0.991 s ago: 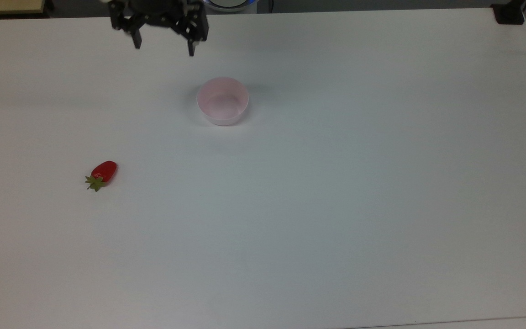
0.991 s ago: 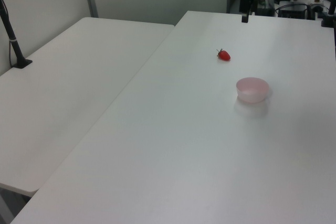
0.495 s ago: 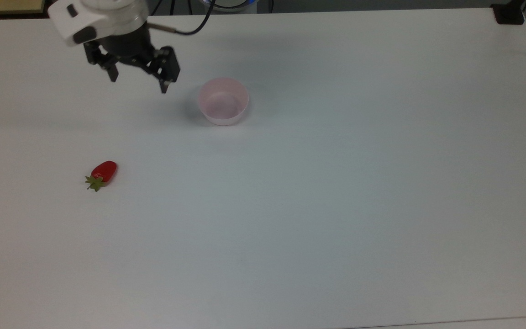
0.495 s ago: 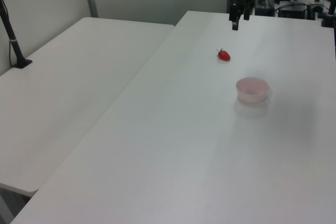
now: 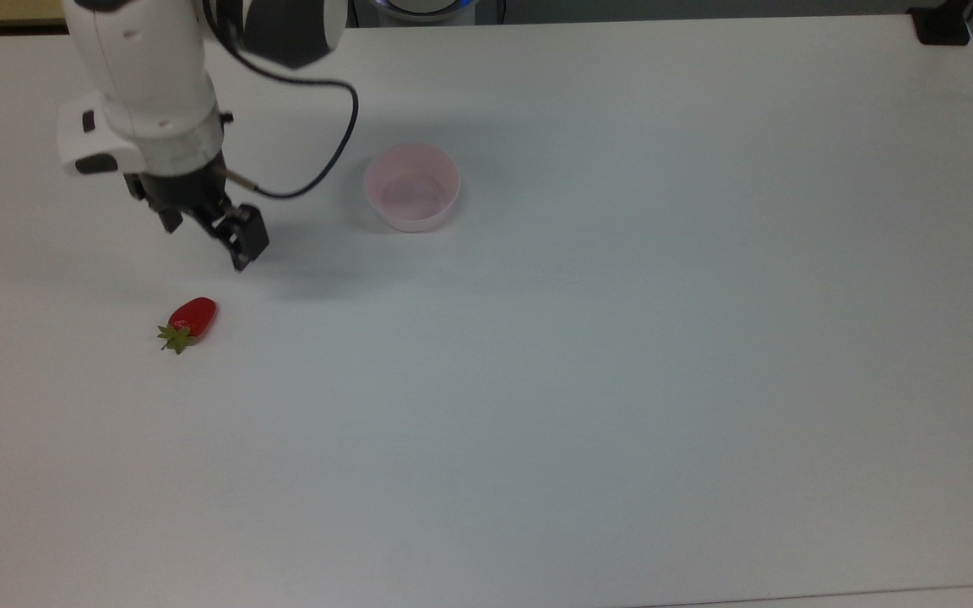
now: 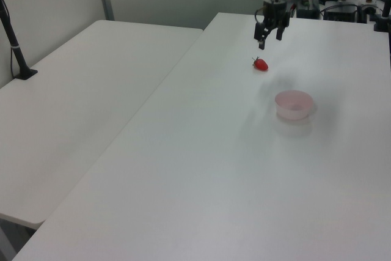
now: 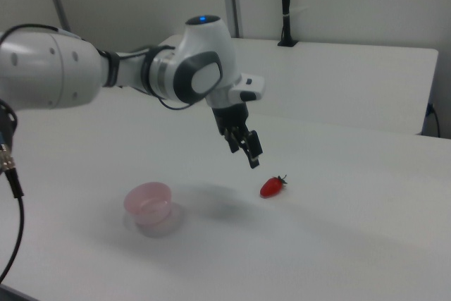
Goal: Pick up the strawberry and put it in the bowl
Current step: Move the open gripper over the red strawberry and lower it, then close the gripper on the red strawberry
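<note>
My gripper grabs the strawberry by its red body beside the green cap next. Then I put the strawberry in the pale pink bowl.
The strawberry lies on the white table, red with its green cap toward the top view's lower left; it shows too in the left view and the right view. My gripper hangs open in the air just above it in the top view, fingers spread and nothing between them. In the right view the gripper is a little up and left of the fruit, clear of it. The pale pink bowl stands empty to the top view's right of the gripper, also seen in the left view and right view.
A black cable loops from the arm toward the bowl. A black clamp sits at the table's far right corner in the top view. A second white table with a black post adjoins on the left view's left.
The arm has swung from the table's far edge down and left in the top view, bringing the open gripper close to the strawberry. Strawberry and bowl have not moved.
</note>
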Controlling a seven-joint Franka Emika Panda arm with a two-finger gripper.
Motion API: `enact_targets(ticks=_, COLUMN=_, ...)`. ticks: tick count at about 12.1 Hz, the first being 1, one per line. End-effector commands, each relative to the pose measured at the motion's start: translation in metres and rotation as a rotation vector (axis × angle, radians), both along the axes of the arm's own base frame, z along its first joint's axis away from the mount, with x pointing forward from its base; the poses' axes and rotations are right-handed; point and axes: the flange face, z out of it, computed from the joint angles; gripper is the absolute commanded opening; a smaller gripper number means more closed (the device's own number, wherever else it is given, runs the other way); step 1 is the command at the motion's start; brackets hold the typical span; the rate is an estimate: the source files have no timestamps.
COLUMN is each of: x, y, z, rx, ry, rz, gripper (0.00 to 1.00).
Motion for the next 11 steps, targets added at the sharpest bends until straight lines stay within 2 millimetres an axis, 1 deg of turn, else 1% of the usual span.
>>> enact_targets(ticks=1, x=0.021, y=-0.012, z=-0.041, rx=-0.068, ry=-0.056, rz=-0.116, gripper=0.9)
enact_targets(ticks=2, x=0.023, y=-0.014, z=-0.05, rx=-0.078, ry=-0.059, rz=-0.122, gripper=0.88)
enact_targets(ticks=3, x=0.024, y=-0.016, z=-0.054, rx=-0.084, ry=-0.065, rz=-0.125, gripper=0.85)
enact_targets(ticks=4, x=0.024, y=-0.027, z=-0.06, rx=-0.094, ry=-0.08, rz=-0.136, gripper=0.82)
enact_targets(ticks=5, x=0.026, y=-0.028, z=-0.063, rx=-0.096, ry=-0.091, rz=-0.137, gripper=0.79)
enact_targets(ticks=6, x=0.028, y=-0.032, z=-0.072, rx=-0.1, ry=-0.106, rz=-0.136, gripper=0.76)
enact_targets(ticks=8, x=0.032, y=-0.032, z=-0.089, rx=-0.105, ry=-0.121, rz=-0.143, gripper=0.72)
enact_targets(ticks=9, x=0.032, y=-0.032, z=-0.091, rx=-0.117, ry=-0.119, rz=-0.144, gripper=0.69)
enact_targets(ticks=10, x=0.032, y=-0.032, z=-0.098, rx=-0.121, ry=-0.111, rz=-0.149, gripper=0.59)
enact_targets(ticks=11, x=0.032, y=-0.032, z=-0.099, rx=-0.121, ry=-0.11, rz=-0.149, gripper=0.46)
